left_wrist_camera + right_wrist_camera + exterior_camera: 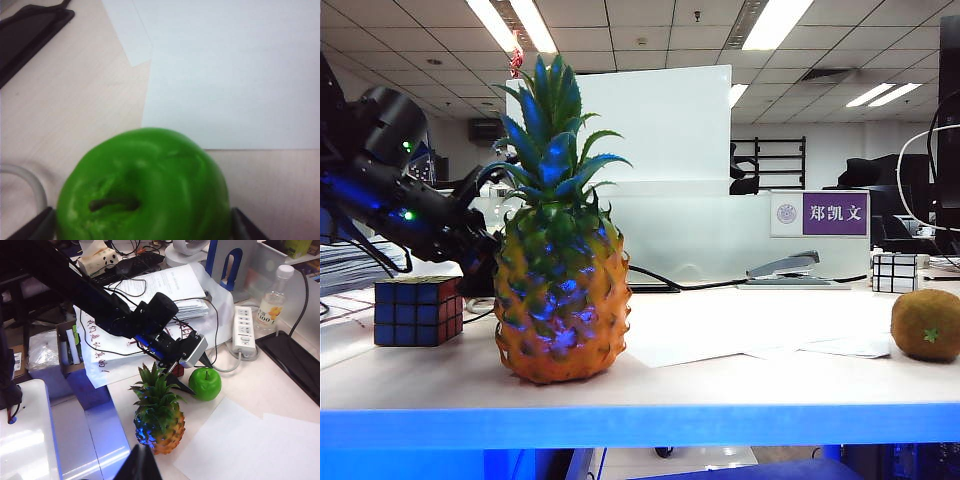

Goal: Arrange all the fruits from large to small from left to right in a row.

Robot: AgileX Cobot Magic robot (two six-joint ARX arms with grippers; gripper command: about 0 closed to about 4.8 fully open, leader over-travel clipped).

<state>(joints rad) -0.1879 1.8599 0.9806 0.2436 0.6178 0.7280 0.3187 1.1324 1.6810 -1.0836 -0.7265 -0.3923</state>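
Note:
My left gripper's dark fingers are on either side of the green apple in the left wrist view. Closing would catch it, so it is time to close now.
The glossy green apple (pixel 145 185) stands on the table, stem up, between the two dark fingertips (pixel 34 227) of my left gripper (pixel 140 232), which is open around it. From above, the left gripper (pixel 196 374) straddles the apple (pixel 205 383) just behind the pineapple (pixel 159 420). The tall pineapple (pixel 560 300) stands upright near the table's front edge and hides the apple in the exterior view. The brown kiwi (pixel 926 325) lies at the far right. My right gripper (pixel 142 465) is shut and empty, held high over the front edge.
A Rubik's cube (pixel 417 311) sits left of the pineapple, a small black-and-white cube (pixel 895 272) at the back right. White papers (pixel 250 440) lie on the table. Behind the apple are a power strip (pixel 243 330), a bottle (pixel 272 302) and a black tray (pixel 295 362).

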